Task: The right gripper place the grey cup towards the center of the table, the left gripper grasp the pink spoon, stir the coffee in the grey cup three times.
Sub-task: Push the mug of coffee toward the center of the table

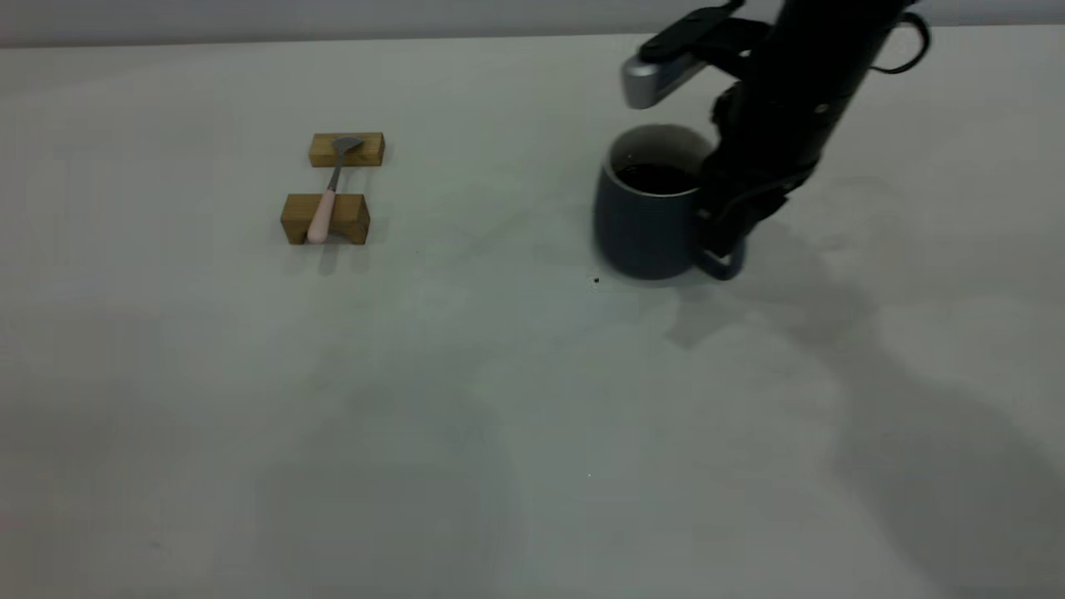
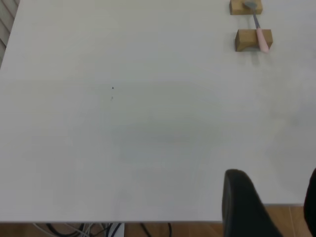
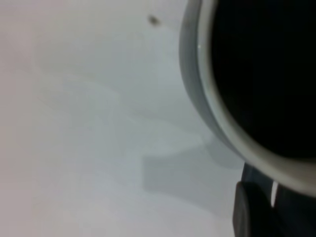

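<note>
My right gripper needs to move the cup toward the dark speck before it lets go. The grey cup's base (image 1: pixel 646 268) is short of the table's center.
The grey cup (image 1: pixel 645 225) stands on the table (image 1: pixel 499 416) right of centre, holding dark coffee (image 1: pixel 657 177). My right gripper (image 1: pixel 722 237) reaches down at the cup's right side, its fingers shut on the loop handle. The right wrist view shows the white rim (image 3: pixel 212 108), the black coffee (image 3: pixel 266 69) and one black finger (image 3: pixel 249 212) by the handle. The pink spoon (image 1: pixel 323 215) lies across two wooden blocks at the left, its bowl on the far block. My left gripper (image 2: pixel 276 207) hangs open over the table's edge, far from the spoon (image 2: pixel 261 38); the exterior view does not show it.
Two brown wooden blocks (image 1: pixel 347 150) (image 1: pixel 324 219) carry the spoon. A tiny dark speck (image 1: pixel 596 280) marks the table just left of the cup's base. Wooden floor and cables (image 2: pixel 98 229) show beyond the table edge under the left gripper.
</note>
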